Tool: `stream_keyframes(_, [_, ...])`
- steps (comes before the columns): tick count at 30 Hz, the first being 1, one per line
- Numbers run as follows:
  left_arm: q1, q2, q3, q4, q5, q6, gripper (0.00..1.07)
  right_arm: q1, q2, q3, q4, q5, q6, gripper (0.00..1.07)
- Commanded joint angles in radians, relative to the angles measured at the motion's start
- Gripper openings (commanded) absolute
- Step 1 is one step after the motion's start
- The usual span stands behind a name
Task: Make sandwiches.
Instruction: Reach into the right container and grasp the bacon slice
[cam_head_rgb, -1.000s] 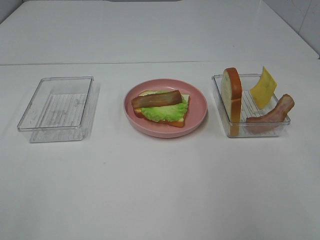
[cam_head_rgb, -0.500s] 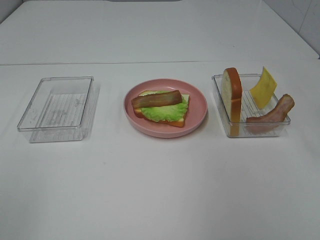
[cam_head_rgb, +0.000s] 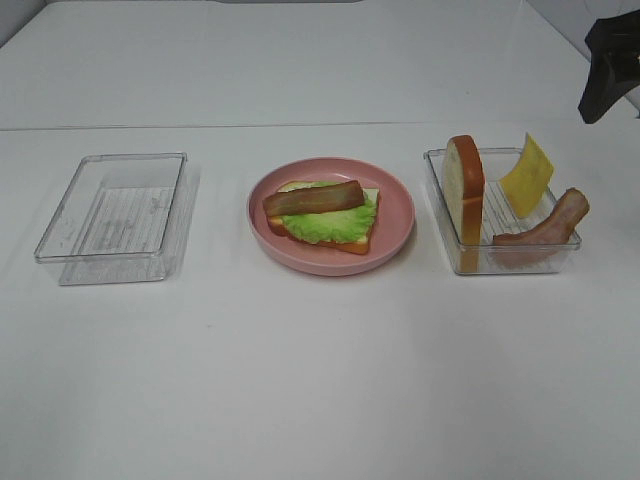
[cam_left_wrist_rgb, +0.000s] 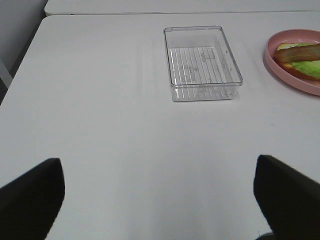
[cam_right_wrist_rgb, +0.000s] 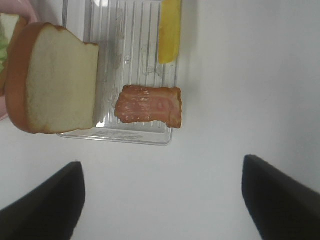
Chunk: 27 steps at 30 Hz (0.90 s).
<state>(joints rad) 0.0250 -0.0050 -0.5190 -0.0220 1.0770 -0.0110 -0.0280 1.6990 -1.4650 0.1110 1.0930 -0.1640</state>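
Observation:
The bacon strip sags inside the tray, but its raised end (cam_head_rgb: 573, 207) sticks up over the tray's rim (cam_head_rgb: 578, 240), so my right gripper will grab the bacon strip by that end next.
A half-built sandwich (cam_head_rgb: 322, 212) lies on the pink plate (cam_head_rgb: 400, 215): a bread slice, green lettuce and one brown bacon strip on top. The clear tray (cam_head_rgb: 497, 210) on the right holds an upright bread slice (cam_head_rgb: 465, 190), a yellow cheese square (cam_head_rgb: 527, 175) and a bacon strip (cam_head_rgb: 548, 228). My right gripper (cam_right_wrist_rgb: 165, 200) hovers open above that tray, with the bread (cam_right_wrist_rgb: 55, 85), bacon (cam_right_wrist_rgb: 149, 105) and cheese (cam_right_wrist_rgb: 170, 32) below it. Its arm (cam_head_rgb: 610, 65) shows at the far right edge. My left gripper (cam_left_wrist_rgb: 160, 200) is open over bare table, holding nothing.
An empty clear tray (cam_head_rgb: 115, 215) stands at the left; the left wrist view shows this tray (cam_left_wrist_rgb: 202, 62) ahead, with the plate's rim (cam_left_wrist_rgb: 285, 77) beside it. White table surrounds all three containers, and a seam runs across it behind them.
The right arm has come into the exterior view at the upper right corner. The food, plate and trays have not moved.

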Motion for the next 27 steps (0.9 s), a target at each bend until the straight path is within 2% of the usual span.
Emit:
stream_keyframes(1, [0.004, -0.017, 0.001, -0.008, -0.003, 0.003, 0.95, -0.034, 0.041, -0.026, 0.039, 0.021, -0.041, 0.84])
stream_keyframes(5, [0.004, -0.017, 0.001, -0.008, -0.003, 0.003, 0.95, -0.096, 0.118, -0.059, 0.086, 0.023, -0.074, 0.84])
stream_keyframes(10, [0.004, -0.017, 0.001, -0.008, -0.003, 0.003, 0.95, -0.130, 0.169, -0.066, 0.113, 0.014, -0.098, 0.84])
stream_keyframes(27, [0.004, -0.017, 0.001, -0.008, -0.003, 0.004, 0.95, -0.128, 0.358, -0.075, 0.193, -0.040, -0.154, 0.82])
